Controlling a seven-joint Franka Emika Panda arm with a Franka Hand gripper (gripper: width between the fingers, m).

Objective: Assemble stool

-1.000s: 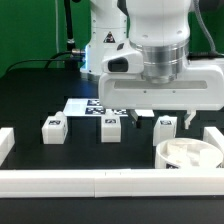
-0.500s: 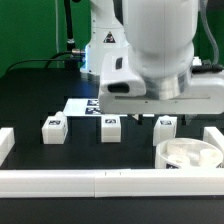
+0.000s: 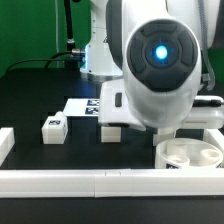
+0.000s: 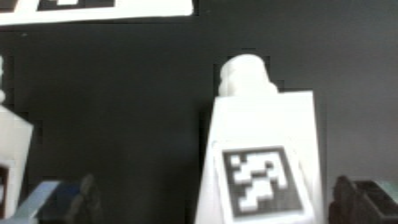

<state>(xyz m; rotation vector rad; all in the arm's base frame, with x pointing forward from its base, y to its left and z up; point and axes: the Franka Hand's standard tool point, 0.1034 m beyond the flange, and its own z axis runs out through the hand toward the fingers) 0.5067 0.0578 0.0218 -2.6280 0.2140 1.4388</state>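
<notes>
I need to reach the white stool leg (image 4: 263,140) and pick up its blocky body by the sides, so its rounded tip stays free to go into the seat.
In the wrist view a white blocky stool leg (image 4: 263,140) with a black-and-white tag lies on the black table. It sits between my gripper's (image 4: 214,205) two dark fingertips, which stand wide apart and open, one finger (image 4: 59,200) well clear of it. In the exterior view the arm's body hides the gripper and this leg. Two other legs show there, one at the left (image 3: 55,128) and one in the middle (image 3: 110,131), the second partly covered. The round white seat (image 3: 190,155) lies at the exterior view's right.
The marker board (image 3: 85,105) lies behind the legs and shows in the wrist view (image 4: 98,6). A long white rail (image 3: 100,181) runs along the front, with a rail block (image 3: 5,145) at the left. Another white part (image 4: 15,150) edges the wrist view.
The arm's wrist has turned its round face toward the camera; its body now fills the upper right of the exterior view and covers most of the right leg and the gripper. The legs and seat have not moved.
</notes>
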